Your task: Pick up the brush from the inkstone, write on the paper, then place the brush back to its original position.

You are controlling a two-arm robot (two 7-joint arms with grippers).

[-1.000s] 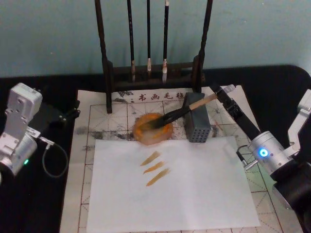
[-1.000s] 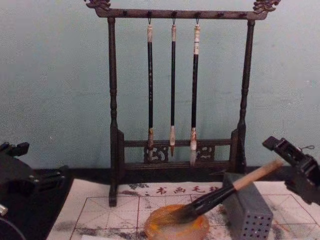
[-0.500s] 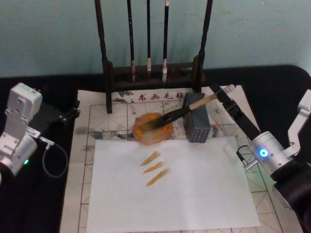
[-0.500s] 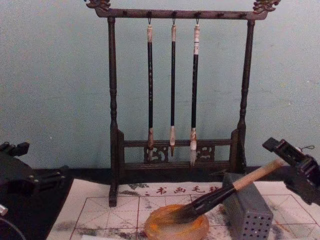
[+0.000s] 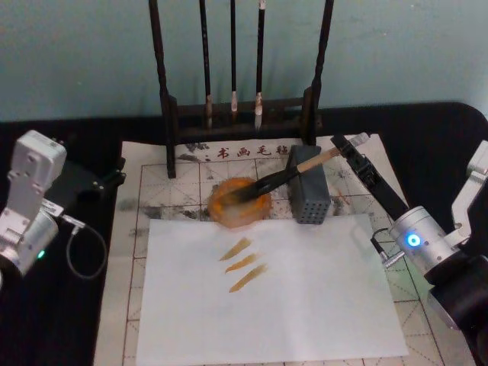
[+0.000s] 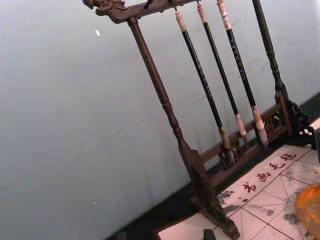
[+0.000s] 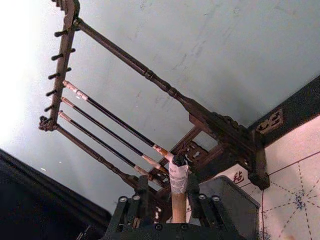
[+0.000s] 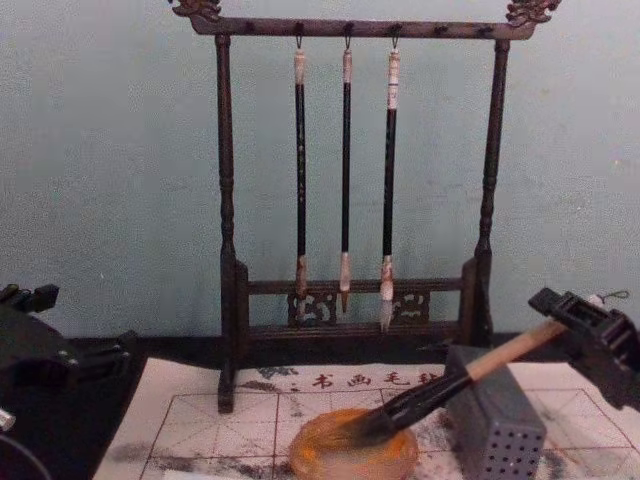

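Note:
The brush will be grabbed by its capped handle end (image 8: 550, 330) with my right gripper, and its dark bristles will stay free so that it can write.
The brush (image 5: 278, 178) lies slanted, its dark bristles in the amber inkstone (image 5: 227, 211) and its tan handle propped on a grey block (image 5: 311, 198). My right gripper (image 5: 343, 145) is at the handle's far end, closing, with a finger on either side of the whitish end cap (image 7: 178, 175). From the chest, the right gripper (image 8: 565, 315) overlaps the end of the brush's handle (image 8: 440, 390). The paper (image 5: 191, 171) with red grid lines lies under a plain white sheet (image 5: 305, 305) bearing three orange strokes. My left gripper (image 5: 107, 181) is parked at the paper's left edge.
A dark wooden rack (image 5: 240, 122) with three slim hanging brushes (image 8: 345, 170) stands behind the inkstone (image 8: 330, 455). The grey holed block (image 8: 495, 430) sits just right of the dish. A black tabletop surrounds the paper.
My right gripper has stayed in place and its fingers have closed in on the handle's end, which sits between them. The brush and the left arm have stayed still.

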